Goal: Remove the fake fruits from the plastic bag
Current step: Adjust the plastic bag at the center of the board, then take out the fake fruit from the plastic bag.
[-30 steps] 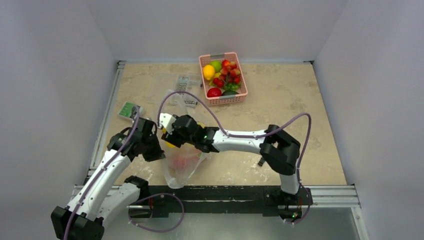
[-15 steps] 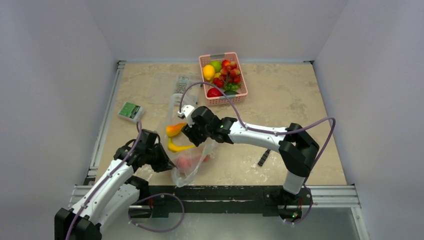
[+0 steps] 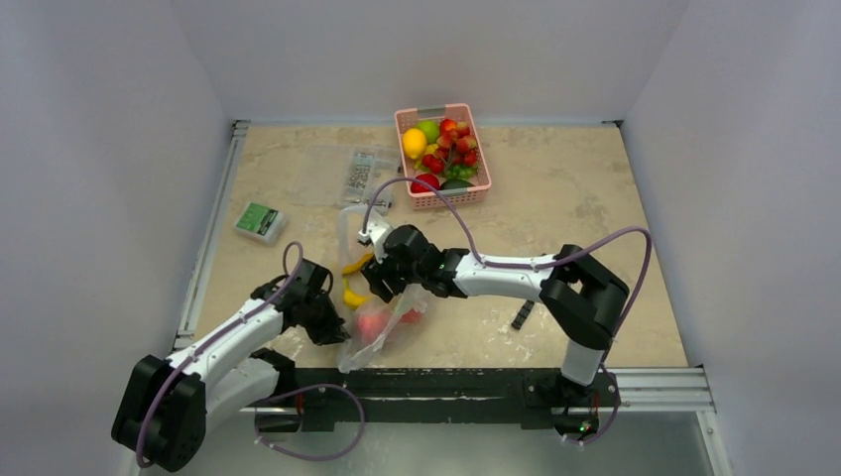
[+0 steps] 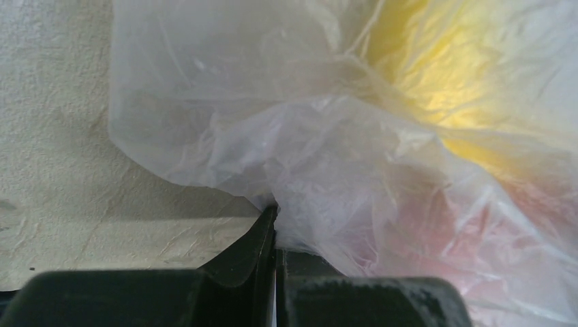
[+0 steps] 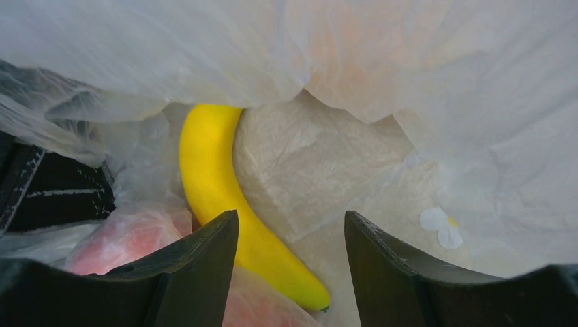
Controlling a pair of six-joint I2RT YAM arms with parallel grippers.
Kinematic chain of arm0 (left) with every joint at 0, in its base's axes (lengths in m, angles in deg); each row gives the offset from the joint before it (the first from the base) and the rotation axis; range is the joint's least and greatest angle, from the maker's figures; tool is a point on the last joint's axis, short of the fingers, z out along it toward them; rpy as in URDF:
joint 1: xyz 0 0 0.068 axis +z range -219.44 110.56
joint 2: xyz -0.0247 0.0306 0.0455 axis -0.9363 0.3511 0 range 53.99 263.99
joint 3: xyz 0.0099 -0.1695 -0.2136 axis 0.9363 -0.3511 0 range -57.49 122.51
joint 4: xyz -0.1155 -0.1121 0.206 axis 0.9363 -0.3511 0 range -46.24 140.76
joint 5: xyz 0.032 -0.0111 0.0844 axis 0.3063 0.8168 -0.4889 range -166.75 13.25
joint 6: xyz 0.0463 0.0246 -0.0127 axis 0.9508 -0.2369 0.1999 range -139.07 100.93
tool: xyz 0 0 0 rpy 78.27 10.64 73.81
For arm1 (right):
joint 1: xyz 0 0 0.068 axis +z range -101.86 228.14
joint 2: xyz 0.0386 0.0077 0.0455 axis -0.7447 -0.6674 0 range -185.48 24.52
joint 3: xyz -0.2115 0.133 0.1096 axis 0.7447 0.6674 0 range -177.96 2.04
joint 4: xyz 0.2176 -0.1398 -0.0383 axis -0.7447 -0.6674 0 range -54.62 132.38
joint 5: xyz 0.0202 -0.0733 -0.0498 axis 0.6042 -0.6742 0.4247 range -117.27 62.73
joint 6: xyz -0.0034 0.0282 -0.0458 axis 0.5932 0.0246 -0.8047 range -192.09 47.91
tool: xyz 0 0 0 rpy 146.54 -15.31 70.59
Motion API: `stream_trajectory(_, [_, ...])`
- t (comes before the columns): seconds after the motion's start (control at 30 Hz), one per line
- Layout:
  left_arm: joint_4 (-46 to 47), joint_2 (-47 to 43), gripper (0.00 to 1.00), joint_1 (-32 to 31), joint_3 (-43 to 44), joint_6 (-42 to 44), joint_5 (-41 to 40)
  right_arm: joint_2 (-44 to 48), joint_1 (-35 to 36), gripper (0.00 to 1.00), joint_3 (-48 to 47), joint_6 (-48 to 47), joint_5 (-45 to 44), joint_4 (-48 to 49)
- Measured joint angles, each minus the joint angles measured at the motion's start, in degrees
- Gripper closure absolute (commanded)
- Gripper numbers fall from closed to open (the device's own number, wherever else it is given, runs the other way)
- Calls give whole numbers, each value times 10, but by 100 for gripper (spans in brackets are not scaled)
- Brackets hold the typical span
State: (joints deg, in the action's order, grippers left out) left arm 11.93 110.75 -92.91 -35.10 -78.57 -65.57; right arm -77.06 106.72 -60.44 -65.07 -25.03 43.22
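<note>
My right gripper is to grab the yellow banana across its bare body next, to take it out of the bag (image 3: 389, 319). That leaves the film free.
The clear plastic bag (image 3: 389, 319) lies crumpled on the table near the front. Red fake fruits (image 3: 371, 323) show through it, with a yellow banana (image 3: 350, 296) and an orange-yellow fruit (image 3: 359, 264) at its far end. My left gripper (image 3: 333, 324) is shut on a fold of the bag (image 4: 327, 157) at its left side. My right gripper (image 3: 383, 280) is open inside the bag's mouth. In the right wrist view the banana (image 5: 217, 184) lies by the left finger, a red fruit (image 5: 126, 238) sits under plastic, and bag film (image 5: 422, 82) hangs above.
A pink basket (image 3: 479, 189) with several fruits stands at the back. A flat clear case (image 3: 361, 171) lies to its left. A small green and white box (image 3: 260, 220) lies at the left. A small dark part (image 3: 523, 313) lies right of the bag.
My left gripper has pulled the bag's edge toward the near side. My right gripper has moved right and down into the bag's mouth. The banana and orange-yellow fruit have come into view.
</note>
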Motion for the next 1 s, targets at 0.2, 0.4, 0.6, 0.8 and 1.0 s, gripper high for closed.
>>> stream_trajectory(0.2, [-1, -13, 100, -2, 1, -1, -19, -8, 0, 30, -5, -8, 13, 28])
stream_trajectory(0.4, [-41, -62, 100, -2, 16, -1, -64, -23, 3, 27, -31, -44, 54, 49])
stream_trajectory(0.6, [-62, -62, 100, -2, 33, 1, -83, -89, 11, 25, -89, -74, 65, 67])
stream_trajectory(0.8, [-68, -47, 100, -2, 36, 1, -89, -137, 22, 25, -111, -96, 64, 66])
stream_trajectory(1.0, [-71, -42, 100, -2, 37, 2, -91, -147, 38, 25, -120, -113, 42, 73])
